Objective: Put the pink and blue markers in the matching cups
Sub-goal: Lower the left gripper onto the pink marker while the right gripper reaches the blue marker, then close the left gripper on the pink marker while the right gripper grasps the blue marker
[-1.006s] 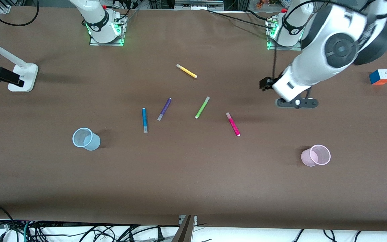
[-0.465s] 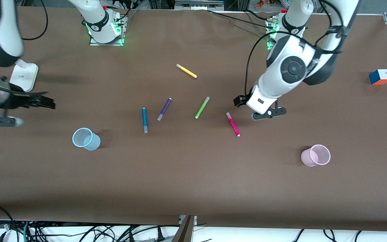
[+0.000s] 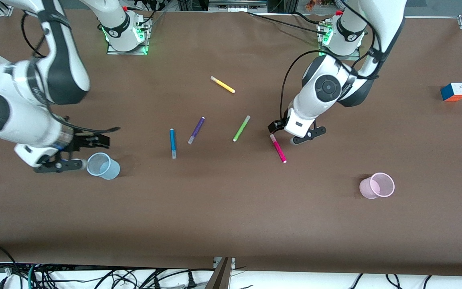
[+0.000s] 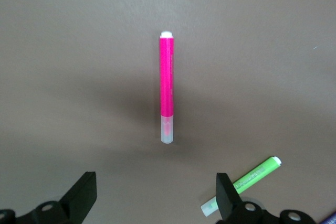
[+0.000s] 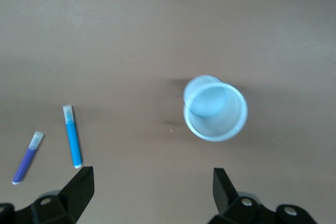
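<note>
The pink marker should stand in the pale pink cup. My left gripper needs to grab the marker next by its paler cap end.
The pink marker lies on the brown table; in the left wrist view it lies lengthwise just ahead of the fingers. My left gripper is open and empty, low over the table by the marker's paler cap end. The blue marker lies flat near the middle. The pale blue cup stands upright. My right gripper is open and empty, beside that cup toward the right arm's end. The pale pink cup stands upright toward the left arm's end.
A purple pen, a green pen and a yellow pen lie between the two markers and the bases. A colour cube sits at the left arm's end of the table.
My left gripper has come down and across to the pink marker's cap end. My right arm has swung in from the table's end to beside the pale blue cup.
</note>
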Available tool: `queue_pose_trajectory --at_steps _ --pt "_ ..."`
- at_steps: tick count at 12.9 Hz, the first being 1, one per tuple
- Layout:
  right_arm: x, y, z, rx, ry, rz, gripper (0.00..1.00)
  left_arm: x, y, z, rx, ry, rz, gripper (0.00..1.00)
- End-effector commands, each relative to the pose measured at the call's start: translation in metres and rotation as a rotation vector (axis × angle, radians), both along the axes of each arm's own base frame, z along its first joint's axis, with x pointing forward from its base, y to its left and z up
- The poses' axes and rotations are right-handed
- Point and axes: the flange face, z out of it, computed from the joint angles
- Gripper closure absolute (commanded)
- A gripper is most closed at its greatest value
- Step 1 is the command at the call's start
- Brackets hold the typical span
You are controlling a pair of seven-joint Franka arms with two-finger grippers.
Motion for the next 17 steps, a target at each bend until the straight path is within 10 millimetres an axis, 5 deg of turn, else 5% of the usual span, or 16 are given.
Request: queue_pose_trajectory --at_steps 1,5,7,10,15,17 --pt "0.01 0.035 -0.033 0.01 -0.015 0.021 0.0 -0.006 -0.021 -0.027 -0.002 -0.003 0.022 0.0" --pt "0.002 0.093 -0.099 -0.014 0.005 -0.044 0.0 -0.02 -0.04 -0.067 0.002 0.011 0.046 0.0" --pt "-0.008 0.123 -0.124 -0.026 0.011 -0.065 0.0 -0.019 -0.04 -0.072 0.041 -0.012 0.031 0.15" --pt "-0.014 0.139 -0.157 -0.034 0.023 -0.047 0.0 -0.01 -0.032 -0.08 0.052 -0.035 0.033 0.41" --pt "-0.04 0.17 -0.216 -0.029 0.004 0.006 0.0 -0.009 -0.028 -0.09 0.058 -0.03 0.036 0.52" --pt "-0.051 0.165 -0.231 -0.033 0.01 0.008 0.0 -0.006 -0.027 -0.09 0.056 -0.034 0.042 0.6"
